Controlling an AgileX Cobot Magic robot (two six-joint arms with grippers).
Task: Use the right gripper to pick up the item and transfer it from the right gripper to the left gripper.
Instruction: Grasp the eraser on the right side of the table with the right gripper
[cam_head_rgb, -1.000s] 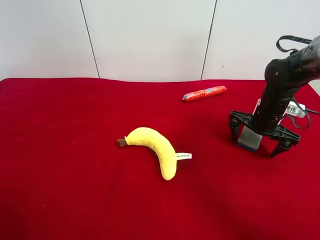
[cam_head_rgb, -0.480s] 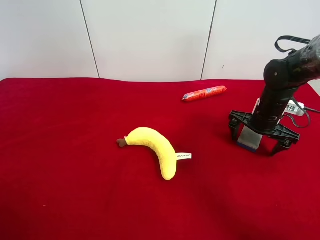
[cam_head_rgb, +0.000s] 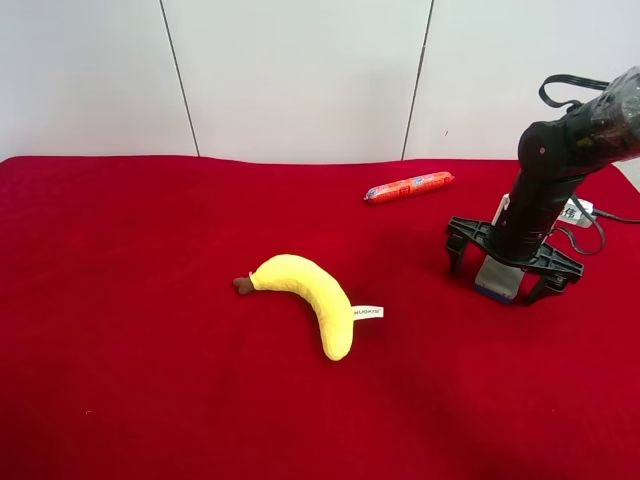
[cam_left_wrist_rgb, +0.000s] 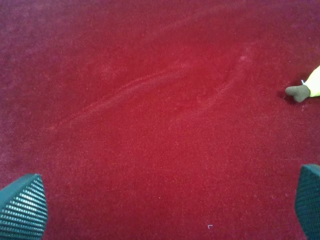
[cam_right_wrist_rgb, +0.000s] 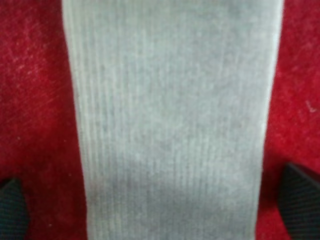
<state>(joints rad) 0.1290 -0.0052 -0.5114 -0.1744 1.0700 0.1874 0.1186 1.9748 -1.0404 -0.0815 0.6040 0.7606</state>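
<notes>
The right gripper should next pick up the grey felt pad to hand it over to the left gripper, holding the pad by its long sides.
The item (cam_head_rgb: 498, 277), a flat grey felt pad with a thin blue base, lies on the red cloth at the right. In the right wrist view the item (cam_right_wrist_rgb: 170, 115) fills most of the picture. My right gripper (cam_head_rgb: 491, 285) straddles it, open. Red cloth shows between the pad's long sides and the fingertips (cam_right_wrist_rgb: 302, 200) in that view, so they do not touch it. My left gripper (cam_left_wrist_rgb: 165, 205) is out of the exterior high view. It hovers open over bare cloth, with the banana's brown stem (cam_left_wrist_rgb: 298, 92) off to one side.
A yellow plush banana (cam_head_rgb: 308, 295) with a white tag lies mid-table. A red-orange sausage stick (cam_head_rgb: 408, 187) lies toward the back, beyond the right gripper. The red cloth (cam_head_rgb: 130, 330) covers the whole table, and a white panelled wall stands behind it.
The right arm has shifted slightly toward the exterior high view's left and back over the pad, with its jaws still spread. The pad, banana and sausage stick have not moved.
</notes>
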